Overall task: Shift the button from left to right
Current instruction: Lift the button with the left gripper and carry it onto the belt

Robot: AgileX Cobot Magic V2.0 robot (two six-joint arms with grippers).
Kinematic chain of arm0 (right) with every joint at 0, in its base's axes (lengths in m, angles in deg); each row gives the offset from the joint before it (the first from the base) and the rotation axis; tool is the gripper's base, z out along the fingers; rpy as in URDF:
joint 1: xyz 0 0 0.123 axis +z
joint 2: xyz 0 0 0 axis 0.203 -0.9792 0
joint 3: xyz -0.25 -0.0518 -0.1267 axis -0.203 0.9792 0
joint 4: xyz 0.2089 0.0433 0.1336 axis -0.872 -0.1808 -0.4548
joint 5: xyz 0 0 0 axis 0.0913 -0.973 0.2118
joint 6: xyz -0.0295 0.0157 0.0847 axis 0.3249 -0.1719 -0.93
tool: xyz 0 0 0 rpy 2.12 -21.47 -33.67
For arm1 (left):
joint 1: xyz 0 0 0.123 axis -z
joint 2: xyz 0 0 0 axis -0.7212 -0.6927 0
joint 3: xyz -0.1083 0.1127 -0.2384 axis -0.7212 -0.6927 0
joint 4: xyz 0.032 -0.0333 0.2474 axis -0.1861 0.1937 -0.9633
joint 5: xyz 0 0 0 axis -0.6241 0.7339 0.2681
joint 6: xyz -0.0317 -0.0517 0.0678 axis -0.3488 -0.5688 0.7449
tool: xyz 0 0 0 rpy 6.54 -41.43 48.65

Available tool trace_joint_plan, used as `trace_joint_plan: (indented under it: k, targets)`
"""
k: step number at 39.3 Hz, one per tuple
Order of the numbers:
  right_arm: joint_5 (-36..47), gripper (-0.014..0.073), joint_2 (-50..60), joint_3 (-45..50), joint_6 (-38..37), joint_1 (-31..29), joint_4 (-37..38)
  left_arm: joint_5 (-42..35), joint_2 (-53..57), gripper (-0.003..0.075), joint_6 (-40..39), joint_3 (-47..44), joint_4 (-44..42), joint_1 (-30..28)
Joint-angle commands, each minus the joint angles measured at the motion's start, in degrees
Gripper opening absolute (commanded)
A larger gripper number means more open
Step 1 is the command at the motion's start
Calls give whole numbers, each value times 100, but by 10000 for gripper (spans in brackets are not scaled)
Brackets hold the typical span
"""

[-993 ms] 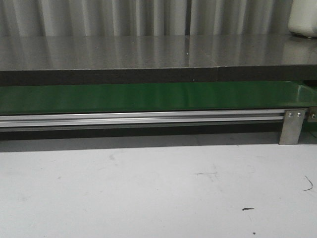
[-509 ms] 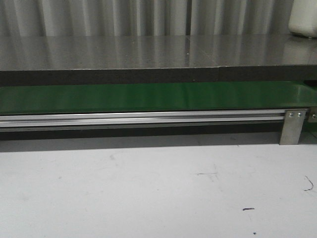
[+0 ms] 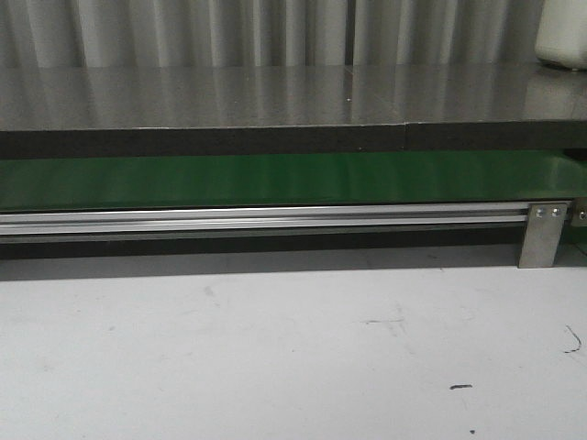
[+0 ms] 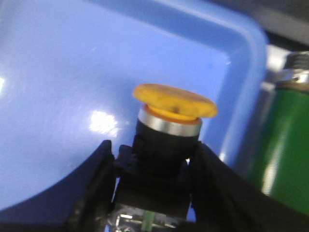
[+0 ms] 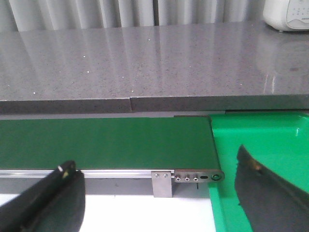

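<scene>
The button is hanging over the blue tray (image 4: pixel 58 72), so my left gripper should keep holding it and move about 12 cm across, over the green belt, before letting go.
The button (image 4: pixel 175 100) has an orange-yellow mushroom cap, a silver ring and a black blocky body. In the left wrist view my left gripper (image 4: pixel 153 150) is shut on its black body, one finger on each side, above a blue tray (image 4: pixel 58 72). The green belt's roller end (image 4: pixel 280 159) shows beside the tray. My right gripper (image 5: pixel 154 162) is open and empty, near the end of the green belt (image 5: pixel 106 142). In the front view the belt (image 3: pixel 275 179) carries nothing, and no gripper or button shows there.
A green bin (image 5: pixel 270 140) stands at the belt's end, under my right gripper's far finger. A grey stone counter (image 5: pixel 145 63) runs behind the belt, with a white appliance (image 5: pixel 287 14) on it. An aluminium rail (image 3: pixel 266 218) and bracket (image 3: pixel 542 234) edge the belt above the white table (image 3: pixel 293 348).
</scene>
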Motion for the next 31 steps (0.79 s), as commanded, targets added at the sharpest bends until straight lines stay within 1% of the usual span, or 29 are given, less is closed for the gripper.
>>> trace_joint_plan:
  k: [1, 7, 12, 17, 28, 31]
  targets:
    - [465, 644, -97, -198, 9, -30, 15, -50, 630, 135, 71, 206, 271, 350]
    - [465, 644, -97, -198, 9, -30, 15, 629, 811, 135, -59, 218, 260, 908]
    - [465, 644, -97, -198, 9, -30, 15, 1079, 798, 135, -309, 206, 181, 1141]
    - [465, 644, -97, -198, 9, -30, 15, 1112, 775, 135, -348, 192, 24, 1252]
    - [465, 644, -97, -198, 9, -30, 15, 1273, 407, 137, -348, 192, 9, 1252]
    - [465, 644, -97, -198, 9, -30, 15, 1262, 335, 148, -348, 192, 9, 1253]
